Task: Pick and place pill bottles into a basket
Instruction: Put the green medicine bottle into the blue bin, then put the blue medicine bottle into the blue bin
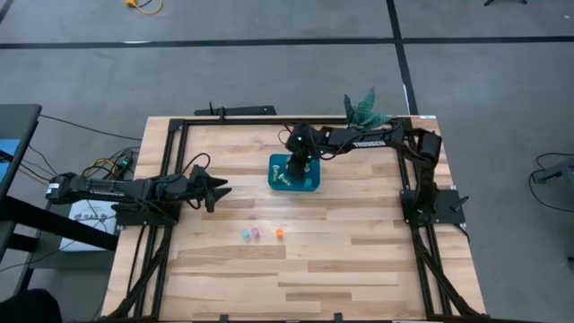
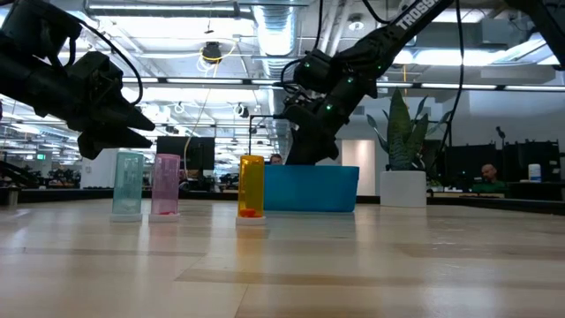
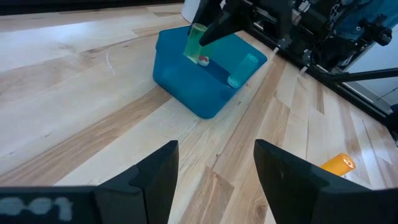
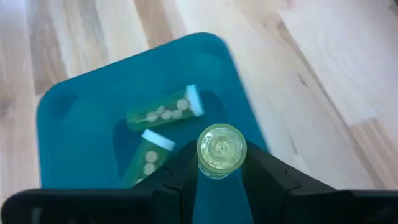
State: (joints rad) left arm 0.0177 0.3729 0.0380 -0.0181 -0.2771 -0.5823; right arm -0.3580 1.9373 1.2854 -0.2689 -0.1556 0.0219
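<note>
The pale green bottle hangs low inside the teal-blue basket and would stay there. My right gripper should open now.
The teal-blue basket stands at the table's far middle. My right gripper hangs over it, shut on a pale green pill bottle, which also shows in the left wrist view. Two green bottles lie on their sides on the basket's floor. A blue bottle, a pink one and an orange one stand upright on the table nearer the front. My left gripper is open and empty, left of the basket. My right gripper pinches the pale green bottle's sides between its two fingers, near the bottle's upper end. The fingers come from above, pointing down. The bottle stands about upright, its lower end inside the basket; whether it touches the floor I cannot tell.
A white pot with a green plant stands at the far right corner, behind the basket. Black frame rails run along the table's left, right and far sides. Bare wood lies in front of the three standing bottles.
</note>
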